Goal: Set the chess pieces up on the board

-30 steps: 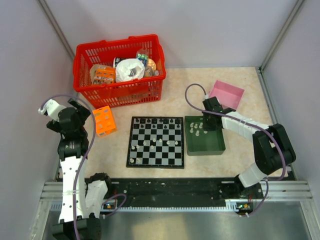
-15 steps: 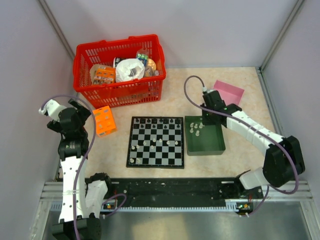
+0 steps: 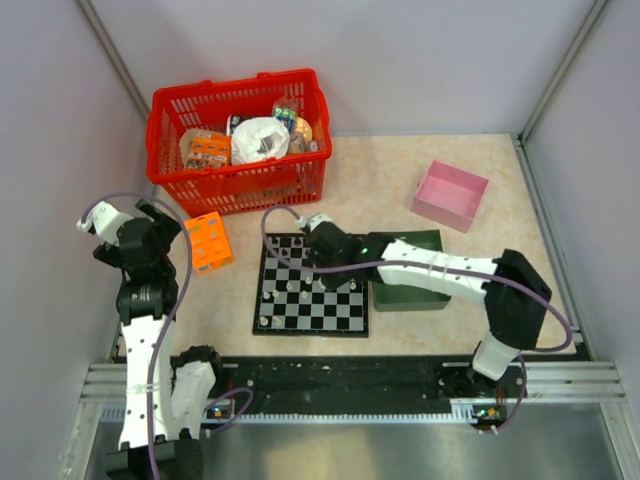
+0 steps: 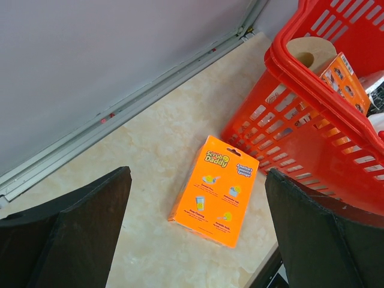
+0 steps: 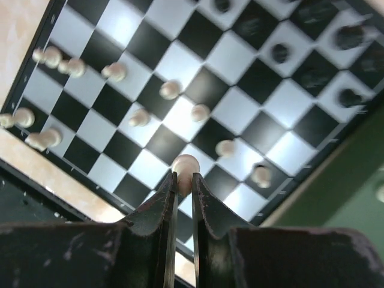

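Note:
The piece, high above the board [image 3: 311, 300], would fall near the pawns if released now. My right gripper should move it about 8 cm to the left and about 7 cm back toward my base, to the free edge-row square, before opening.
The checkered board [image 3: 311, 300] lies at the table's middle, with several pale and black pieces on it. In the right wrist view the board [image 5: 240, 108] fills the frame, with pale pawns [image 5: 170, 90] in a loose row and black pieces [image 5: 350, 37] at the far edge. My right gripper [image 5: 184, 177] is shut on a pale white chess piece [image 5: 185, 166] and holds it above the board; from above it [image 3: 318, 247] hangs over the board's far half. My left gripper [image 4: 198, 240] is open and empty, raised at the far left [image 3: 150, 222], away from the board.
A dark green tray [image 3: 420, 290] sits right of the board, mostly covered by my right arm. A pink box [image 3: 452, 194] stands at the back right, a red basket [image 3: 240, 180] of goods at the back left. An orange box [image 3: 208, 241] lies beside the basket, also under the left gripper [image 4: 215, 191].
My right arm has swung left from the green tray to over the board, carrying a pale piece. The left arm has not moved.

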### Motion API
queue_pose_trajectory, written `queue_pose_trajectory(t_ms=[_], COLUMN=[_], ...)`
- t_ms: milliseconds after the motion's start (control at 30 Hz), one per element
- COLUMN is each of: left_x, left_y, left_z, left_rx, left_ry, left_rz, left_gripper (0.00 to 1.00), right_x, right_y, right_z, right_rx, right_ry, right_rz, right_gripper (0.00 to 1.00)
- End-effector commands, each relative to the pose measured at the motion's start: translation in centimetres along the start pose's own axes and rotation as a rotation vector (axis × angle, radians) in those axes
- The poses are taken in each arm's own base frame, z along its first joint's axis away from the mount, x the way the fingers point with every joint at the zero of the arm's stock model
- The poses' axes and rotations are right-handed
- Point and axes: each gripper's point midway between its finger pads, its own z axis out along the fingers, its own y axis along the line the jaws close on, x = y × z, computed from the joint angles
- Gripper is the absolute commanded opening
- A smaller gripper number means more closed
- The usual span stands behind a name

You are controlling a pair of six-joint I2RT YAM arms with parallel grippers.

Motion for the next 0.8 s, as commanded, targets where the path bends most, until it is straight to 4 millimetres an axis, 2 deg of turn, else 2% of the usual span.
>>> queue_pose_trajectory(t_ms=[0, 133, 267, 467, 767], left_x=[-1.9, -2.5, -2.6, -3.0, -2.6], left_y=[0.3, 0.7, 1.0, 1.2, 1.2], left_z=[-0.6, -1.0, -1.0, -1.2, -1.1], left_rx=[-0.01, -0.022, -0.036, -0.045, -0.043], left_ry=[-0.08, -0.105, -0.114, -0.126, -0.12], left_rz=[-0.045, -0.052, -0.046, -0.041, -0.037], left_gripper=[0.99, 0.99, 0.99, 0.99, 0.99], right_x=[-0.4, 0.5, 1.2, 2.1, 3.3], right_y=[5.8, 9.0, 11.1, 13.0, 14.2], right_z=[0.8, 1.7, 2.7, 3.5, 3.9], right_rx=[-0.095, -0.14, -0.167, -0.192, -0.202], right_ry=[-0.022, -0.008, 0.007, 0.031, 0.075], right_rz=[-0.057, -0.109, -0.148, -0.179, -0.208], right_gripper=[0.08, 0.08, 0.08, 0.08, 0.08])
